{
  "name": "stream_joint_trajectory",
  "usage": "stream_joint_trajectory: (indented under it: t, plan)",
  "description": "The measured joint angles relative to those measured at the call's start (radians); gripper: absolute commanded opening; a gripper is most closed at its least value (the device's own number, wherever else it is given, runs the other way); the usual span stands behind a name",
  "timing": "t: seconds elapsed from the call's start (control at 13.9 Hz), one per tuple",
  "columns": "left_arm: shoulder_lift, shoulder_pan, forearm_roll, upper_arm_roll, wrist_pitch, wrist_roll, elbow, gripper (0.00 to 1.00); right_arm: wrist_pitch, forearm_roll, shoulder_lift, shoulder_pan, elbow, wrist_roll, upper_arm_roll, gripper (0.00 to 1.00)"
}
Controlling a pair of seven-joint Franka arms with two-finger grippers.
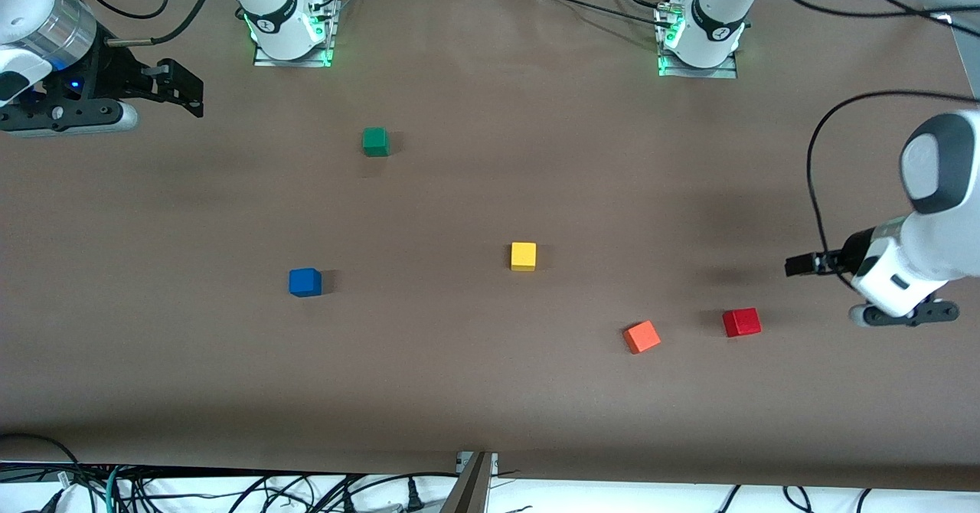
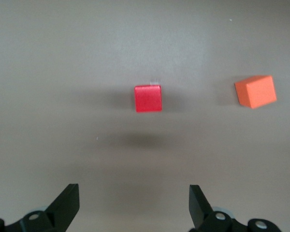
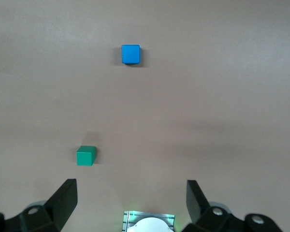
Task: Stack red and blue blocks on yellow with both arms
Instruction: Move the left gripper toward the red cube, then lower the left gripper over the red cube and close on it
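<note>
The red cube's bottom needs to stay free to sit on the yellow cube (image 1: 523, 256), so my left gripper will reach the red cube and grab it by its opposite sides.
The yellow cube (image 1: 523, 256) sits near the table's middle. The blue cube (image 1: 305, 282) lies toward the right arm's end and also shows in the right wrist view (image 3: 130, 54). The deep red cube (image 1: 741, 321) lies toward the left arm's end, nearer the front camera than the yellow one. My left gripper (image 1: 903, 312) hangs in the air beside the red cube, open and empty (image 2: 134, 193), with the red cube (image 2: 148, 98) ahead of its fingers. My right gripper (image 1: 69, 119) is high over the right arm's end of the table, open and empty (image 3: 132, 191).
An orange-red cube (image 1: 641, 337) lies beside the red one, toward the yellow cube; it also shows in the left wrist view (image 2: 255, 91). A green cube (image 1: 375, 142) sits near the right arm's base (image 1: 287, 27) and shows in the right wrist view (image 3: 86, 155). The table is brown.
</note>
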Motion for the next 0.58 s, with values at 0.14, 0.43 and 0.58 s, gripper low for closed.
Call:
stream_joint_trajectory:
  t: [0.14,0.43,0.58]
  plan:
    - [0.053,0.0,0.0,0.0,0.055,0.0,-0.002,1.0,0.0,0.0,0.0,0.0,0.0,0.0,0.0,1.0]
    - [0.168,0.0,0.0,0.0,0.21,0.0,-0.027,1.0,0.0,0.0,0.0,0.0,0.0,0.0,0.0,1.0]
    - [0.202,0.0,0.0,-0.001,0.301,0.0,-0.064,1.0,0.0,0.0,0.0,0.0,0.0,0.0,0.0,1.0]
